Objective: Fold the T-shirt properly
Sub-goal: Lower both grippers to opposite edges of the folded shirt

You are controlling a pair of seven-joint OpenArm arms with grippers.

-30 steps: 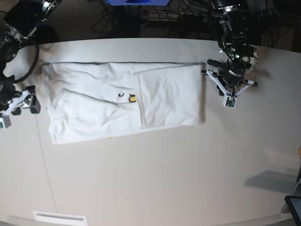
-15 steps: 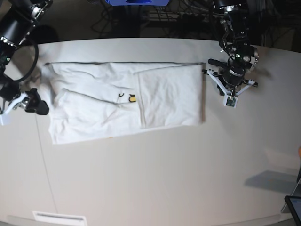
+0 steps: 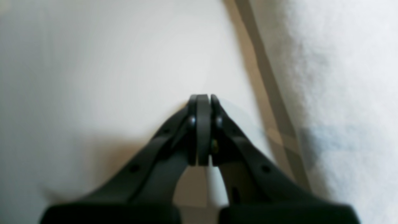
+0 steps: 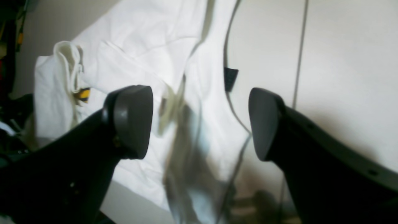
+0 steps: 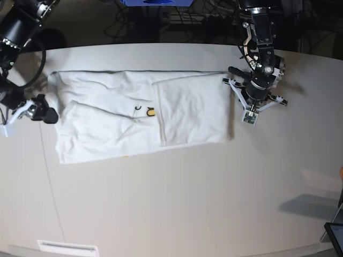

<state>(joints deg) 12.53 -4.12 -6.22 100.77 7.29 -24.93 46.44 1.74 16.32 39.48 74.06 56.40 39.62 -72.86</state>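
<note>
My right gripper's fingers are above the shirt's edge and the dark neck tag (image 4: 230, 77) in the right wrist view and would miss now, so I should lower the gripper about 3 cm before closing on the shirt.
The T-shirt (image 5: 142, 115) lies flat on the table, plain white side up, with one panel folded over its right half. A bit of yellow print (image 5: 150, 112) shows near the middle. My left gripper (image 5: 247, 99) hangs shut over bare table just off the shirt's right edge. In the left wrist view its fingertips (image 3: 203, 101) press together with nothing between them, and the shirt (image 3: 342, 77) lies to their right. At the shirt's left edge my right gripper (image 5: 48, 115) stands open. In the right wrist view its pads (image 4: 132, 119) spread wide above the shirt (image 4: 161, 49) and its dark neck tag (image 4: 230, 77).
The pale table (image 5: 177, 203) reaches to the front edge. A thin seam line (image 5: 51, 182) runs down its left part. A white strip (image 5: 67, 248) lies at the front left, and a tablet corner (image 5: 336, 235) shows at the lower right. Cables and dark gear crowd the back edge.
My left gripper has shifted left, closer to the shirt's right edge, still shut. My right gripper has moved right up to the shirt's left edge, still open. The shirt has not moved.
</note>
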